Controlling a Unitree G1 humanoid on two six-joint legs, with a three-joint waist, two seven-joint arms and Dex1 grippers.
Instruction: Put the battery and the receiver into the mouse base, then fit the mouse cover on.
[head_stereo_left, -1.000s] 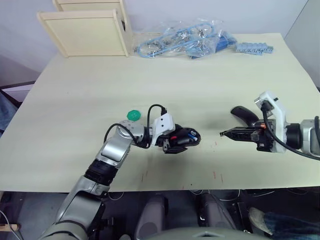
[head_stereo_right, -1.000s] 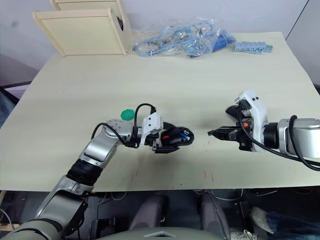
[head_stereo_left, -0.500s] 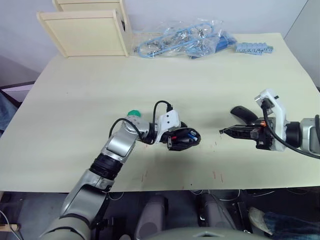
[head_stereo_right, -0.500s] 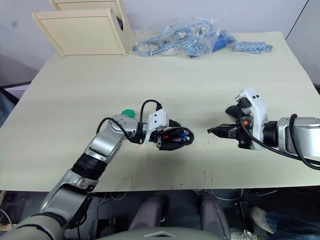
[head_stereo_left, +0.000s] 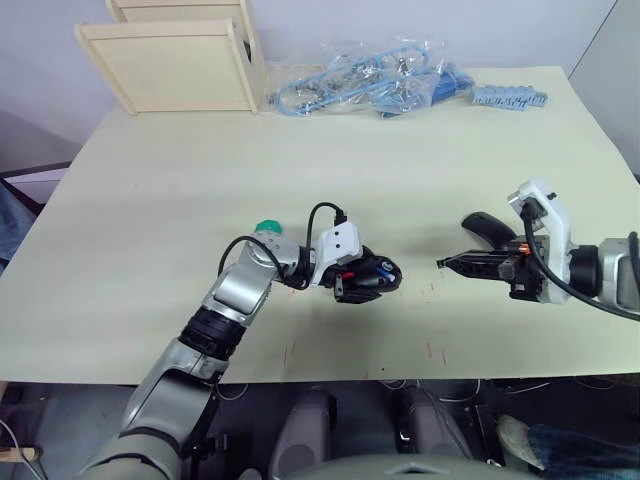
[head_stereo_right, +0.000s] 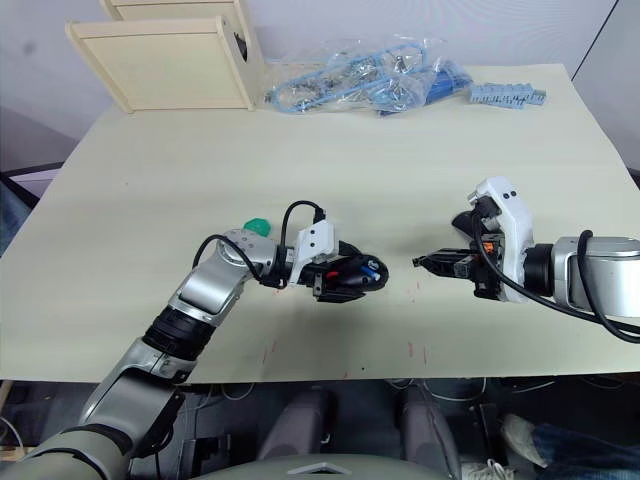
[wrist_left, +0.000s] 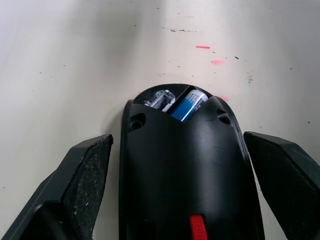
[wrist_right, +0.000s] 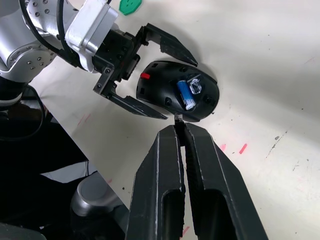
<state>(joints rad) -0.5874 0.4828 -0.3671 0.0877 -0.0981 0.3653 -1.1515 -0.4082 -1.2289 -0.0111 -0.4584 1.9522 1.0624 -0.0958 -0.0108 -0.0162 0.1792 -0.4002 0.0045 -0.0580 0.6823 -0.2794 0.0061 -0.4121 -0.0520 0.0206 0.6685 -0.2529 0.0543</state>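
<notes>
The left gripper needs to grab the mouse base by its long sides, so that the mouse base's battery compartment (head_stereo_left: 386, 267) (wrist_left: 175, 103) stays free to take the receiver.
The mouse base (head_stereo_left: 368, 277) lies open side up near the table's front middle, its red scroll wheel (wrist_left: 198, 225) toward my left wrist. The blue battery (wrist_right: 184, 94) rests in its compartment. My left gripper (wrist_left: 177, 140) is open, one finger on each side of the base with a gap on the far side only, the near finger touching the base. To the right, my right gripper (wrist_right: 177, 127) points at the base and is shut on the receiver (wrist_right: 177, 118), a tiny dark nub at its tip, just short of the base's rim. The glossy black mouse cover (head_stereo_left: 487, 226) lies behind the right gripper.
A round green disc (head_stereo_left: 266, 228) sits behind my left forearm. At the table's far edge stand pale wooden boxes (head_stereo_left: 165, 60), a clear bag of blue parts (head_stereo_left: 360, 80) and a blue-grey strip (head_stereo_left: 510, 97). Red marks dot the table near the front edge.
My left arm swung its elbow inward and the left gripper slid slightly right along the mouse base. The right gripper has barely moved.
</notes>
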